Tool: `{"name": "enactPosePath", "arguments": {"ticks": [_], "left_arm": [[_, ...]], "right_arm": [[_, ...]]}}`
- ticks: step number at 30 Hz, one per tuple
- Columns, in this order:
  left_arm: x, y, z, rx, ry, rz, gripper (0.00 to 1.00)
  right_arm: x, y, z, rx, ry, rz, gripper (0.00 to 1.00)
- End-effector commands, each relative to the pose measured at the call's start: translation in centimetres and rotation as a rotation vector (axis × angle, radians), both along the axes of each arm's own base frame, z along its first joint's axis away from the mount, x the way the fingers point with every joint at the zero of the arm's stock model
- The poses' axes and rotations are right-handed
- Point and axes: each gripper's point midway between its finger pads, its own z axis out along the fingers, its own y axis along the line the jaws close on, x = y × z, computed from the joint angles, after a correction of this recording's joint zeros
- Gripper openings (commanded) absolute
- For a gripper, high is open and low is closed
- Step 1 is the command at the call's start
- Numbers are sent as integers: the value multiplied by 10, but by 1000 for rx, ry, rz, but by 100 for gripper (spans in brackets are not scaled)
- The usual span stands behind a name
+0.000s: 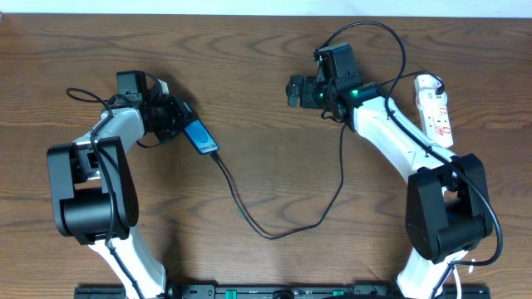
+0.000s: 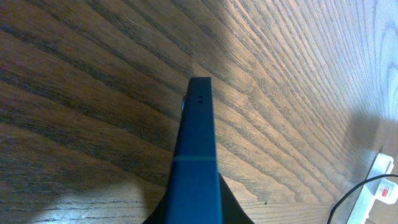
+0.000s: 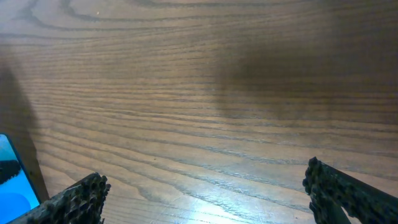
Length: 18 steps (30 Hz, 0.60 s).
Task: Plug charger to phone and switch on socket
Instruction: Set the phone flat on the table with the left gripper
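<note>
My left gripper holds the phone (image 1: 198, 136) low over flat, bare wood. It should let go of the phone now.
My left gripper (image 1: 184, 124) is shut on the phone (image 1: 198, 136), a slim blue-screened slab held at the left of the table. In the left wrist view the phone (image 2: 198, 155) shows edge-on between the dark jaws (image 2: 198, 214). The charger (image 1: 270, 235), a thin black cable, runs from the phone's lower end, where its tip appears to sit, in a loop toward the right arm. The socket (image 1: 435, 108), a white power strip with red marks, lies at the far right. My right gripper (image 1: 295, 90) is open and empty over bare wood (image 3: 205, 199).
The wooden table (image 1: 266, 191) fills all views. The robots' own black cables loop above the right arm (image 1: 391, 41). The socket (image 2: 380, 183) and a black cable (image 2: 348, 199) show at the left wrist view's lower right. The phone's blue corner (image 3: 9, 186) shows at the right wrist view's left edge.
</note>
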Motion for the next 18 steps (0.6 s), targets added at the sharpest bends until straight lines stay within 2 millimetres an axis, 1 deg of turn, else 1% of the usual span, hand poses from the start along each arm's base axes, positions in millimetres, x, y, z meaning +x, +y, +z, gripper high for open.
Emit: {"name": "enactPosePath", "arguments": {"ticks": [1,14,16,18], "left_arm": [[2,2,1,24,-9,-5,8],[2,2,1,24,-9,-5,9],[2,2,1,24,-9,-5,16],[2,2,1,24,-9,-5,17]], "right_arm": [[3,-2,14,-3,-34,-2,99],[3,-2,14,-3,-34,-2,99],[3,-2,14,-3,-34,-2,99],[3,-2,14,-3,-34,-2,99]]}}
